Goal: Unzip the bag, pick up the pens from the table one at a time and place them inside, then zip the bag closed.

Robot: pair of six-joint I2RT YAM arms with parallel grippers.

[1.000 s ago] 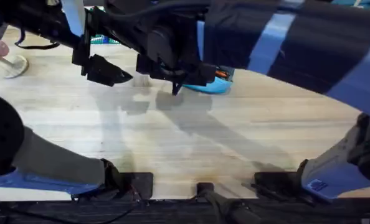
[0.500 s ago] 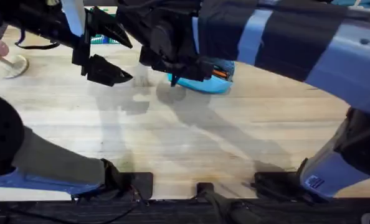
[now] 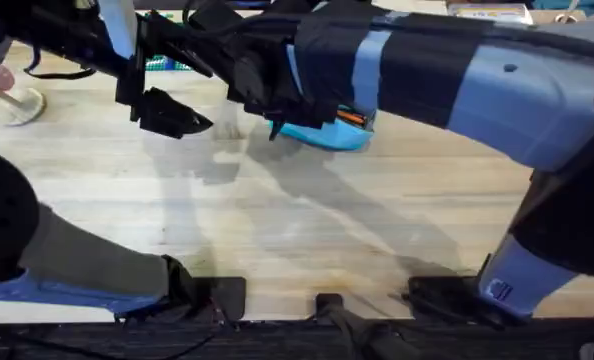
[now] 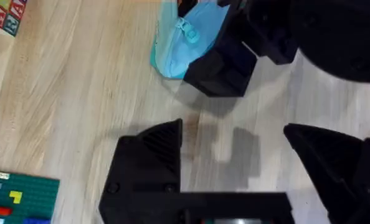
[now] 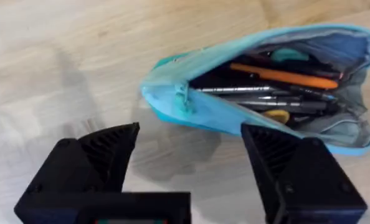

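My left gripper grips the bag by its narrow closed end (image 4: 170, 67) next, since the bag's opening gapes wide around the pens.
The light blue bag (image 5: 247, 106) lies on the table (image 3: 307, 230) with its zipper open. Inside it, in the right wrist view, an orange pen (image 5: 284, 74) and several dark and silver pens (image 5: 260, 93) rest against the dark lining. The teal pull (image 5: 184, 102) sits at the bag's closed end. My right gripper (image 5: 191, 152) hovers open just over that end, holding nothing. In the overhead view the bag (image 3: 329, 135) peeks out from under the right gripper (image 3: 277, 128). My left gripper (image 4: 235, 146) is open above bare table, a short way from the bag (image 4: 185, 37).
A green brick board (image 4: 17, 199) and letter blocks (image 4: 1, 15) lie beyond the left gripper. A white object (image 3: 17, 105) sits at the table's far left. The right arm (image 3: 477, 80) spans the table's far right, large and close under the camera.
The right arm has swung further left over the bag, and its gripper has shifted slightly along it. The left gripper has stayed put.
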